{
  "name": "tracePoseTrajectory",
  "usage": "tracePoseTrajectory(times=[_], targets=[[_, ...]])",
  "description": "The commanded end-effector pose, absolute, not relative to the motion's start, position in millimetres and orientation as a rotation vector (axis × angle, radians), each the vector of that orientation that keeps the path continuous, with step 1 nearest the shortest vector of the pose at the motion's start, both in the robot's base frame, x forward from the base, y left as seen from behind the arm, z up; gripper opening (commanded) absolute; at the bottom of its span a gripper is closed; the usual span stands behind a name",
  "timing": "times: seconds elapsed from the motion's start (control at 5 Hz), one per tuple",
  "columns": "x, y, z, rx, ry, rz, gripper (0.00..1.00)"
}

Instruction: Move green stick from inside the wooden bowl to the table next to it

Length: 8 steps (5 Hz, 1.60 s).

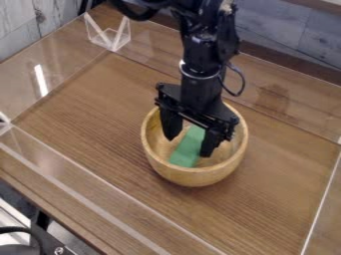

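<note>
I need to grab the green stick point(185, 152) by one end point(197, 132) with my gripper next, to put it on the tabletop beside the wooden bowl.
The wooden bowl point(176, 170) sits on the table point(94, 120), right of its middle. Inside it lies the green stick point(185, 152), slanted from the hollow's lower left up toward the far rim. My black gripper point(194, 137) points straight down into the bowl, open, with one finger on each side of the stick's upper part. The fingers point(172, 127) straddle the stick and the jaws stand wide, not closed on it. The stick's far end is hidden behind the gripper.
Clear acrylic walls point(40, 75) run along the table's edges. A small clear wire-like stand point(110, 36) is at the back left. A grey wall lies behind on the right. Bare tabletop surrounds the bowl on the left and front.
</note>
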<state>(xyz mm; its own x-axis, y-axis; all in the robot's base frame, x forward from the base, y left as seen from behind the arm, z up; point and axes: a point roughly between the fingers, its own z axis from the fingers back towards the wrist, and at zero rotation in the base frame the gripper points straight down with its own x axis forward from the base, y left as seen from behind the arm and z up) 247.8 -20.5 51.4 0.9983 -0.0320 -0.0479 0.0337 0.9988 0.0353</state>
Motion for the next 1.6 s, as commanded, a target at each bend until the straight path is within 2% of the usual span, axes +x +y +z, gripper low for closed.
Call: tracePoseTrajectory(times=[0.0,0.6,1.4], targets=[[253.9,-21.0,66.7,0.034,-0.017,-0.032,1.00],[253.7,-20.8,65.2,0.033,-0.027,-0.025,1.00],[253.1,-19.8,40.0,0.050,-0.025,-0.022,1.00]])
